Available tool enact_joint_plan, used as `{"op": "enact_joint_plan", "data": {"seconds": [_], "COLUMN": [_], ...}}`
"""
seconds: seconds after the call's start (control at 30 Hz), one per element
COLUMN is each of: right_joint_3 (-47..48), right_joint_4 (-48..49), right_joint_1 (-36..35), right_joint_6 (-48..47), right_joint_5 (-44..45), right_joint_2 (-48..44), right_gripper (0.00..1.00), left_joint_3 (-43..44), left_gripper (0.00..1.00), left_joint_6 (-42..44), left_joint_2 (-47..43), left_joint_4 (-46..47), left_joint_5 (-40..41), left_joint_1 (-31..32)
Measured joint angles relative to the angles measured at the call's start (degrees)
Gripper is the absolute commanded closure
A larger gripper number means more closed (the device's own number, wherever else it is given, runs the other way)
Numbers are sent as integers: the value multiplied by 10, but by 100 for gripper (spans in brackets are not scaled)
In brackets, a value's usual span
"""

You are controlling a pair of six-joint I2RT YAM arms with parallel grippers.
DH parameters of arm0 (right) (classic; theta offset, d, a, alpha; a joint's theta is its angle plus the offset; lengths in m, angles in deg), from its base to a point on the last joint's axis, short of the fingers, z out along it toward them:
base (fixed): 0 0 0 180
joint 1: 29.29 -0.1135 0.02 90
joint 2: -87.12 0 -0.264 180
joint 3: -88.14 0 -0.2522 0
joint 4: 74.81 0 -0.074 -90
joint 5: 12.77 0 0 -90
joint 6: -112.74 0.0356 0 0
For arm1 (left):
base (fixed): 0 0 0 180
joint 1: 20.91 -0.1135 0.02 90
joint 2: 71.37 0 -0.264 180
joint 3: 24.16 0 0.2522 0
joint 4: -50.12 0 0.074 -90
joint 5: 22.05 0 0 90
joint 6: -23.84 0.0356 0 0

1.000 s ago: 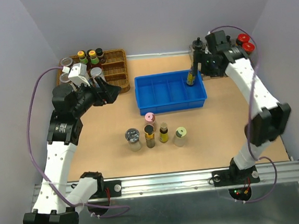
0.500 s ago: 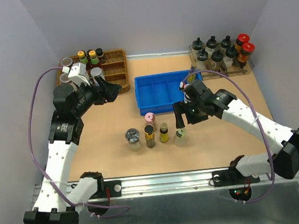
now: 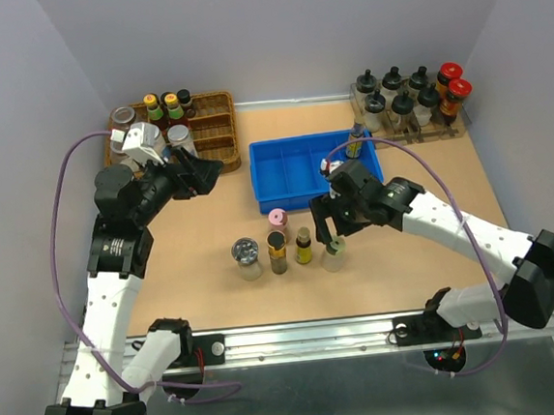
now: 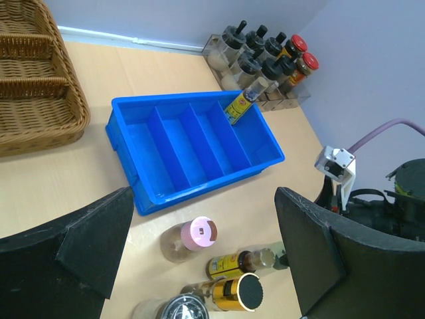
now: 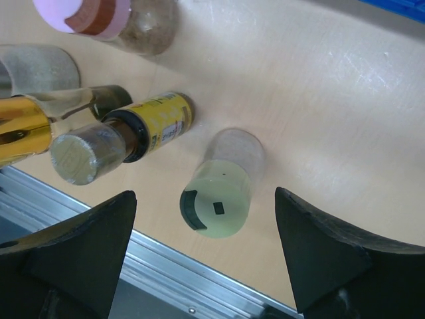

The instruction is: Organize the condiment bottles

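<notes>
The pale-green lid is still beyond my right gripper's fingers and they would miss it now, so my right gripper should move toward it first, then close.
Five condiment bottles stand in a group on the table: a silver-lidded jar (image 3: 246, 254), a gold bottle with a black cap (image 3: 277, 249), a pink-lidded jar (image 3: 277, 219), a yellow pale-capped bottle (image 3: 304, 244) and a pale-green-lidded jar (image 3: 334, 251). A sixth slim bottle (image 3: 354, 142) leans in the right end compartment of the blue bin (image 3: 256, 177). My right gripper (image 3: 329, 227) is open and hangs over the pale-green-lidded jar (image 5: 216, 199), one finger on each side, not touching it. My left gripper (image 3: 201, 170) is open and empty, high up between the basket and the bin.
A wicker basket (image 3: 214, 128) with several bottles and jars stands at the back left. A rack (image 3: 409, 110) of black-knobbed cruets and two red-capped bottles stands at the back right. A metal rail (image 3: 308, 336) runs along the near edge.
My right gripper let go of the slim bottle in the bin's right compartment and swung forward and down to the pale-green-lidded jar. The left arm shifted only slightly.
</notes>
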Motion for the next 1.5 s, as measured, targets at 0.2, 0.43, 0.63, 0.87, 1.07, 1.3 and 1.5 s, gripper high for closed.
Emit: {"op": "enact_joint_plan", "data": {"seconds": [0.2,0.43,0.63,0.87,1.07,1.3,1.5], "right_joint_3": [-10,-38,-62,-63,-42,183,316], "right_joint_4": [7,11,18,31,4,-74,-70], "right_joint_1": [-8,-18,-21,-21,-21,-21,3], "right_joint_6": [0,0,11,22,29,25,3], "right_joint_5": [18,32,38,52,75,133,193], "right_joint_2": [25,40,45,47,48,53,122], "right_gripper": [12,19,32,93,100,100,100], "left_joint_3": [-9,-11,-11,-11,-11,-11,-11], "left_gripper": [1,1,1,1,1,1,1], "left_joint_6": [0,0,0,-1,0,-1,-1], "left_joint_2": [-10,-10,-10,-10,-10,-10,1], "left_joint_4": [-2,-4,-4,-4,-5,-3,1], "left_joint_5": [4,5,6,6,6,1,-9], "left_joint_1": [0,0,0,0,0,0,0]}}
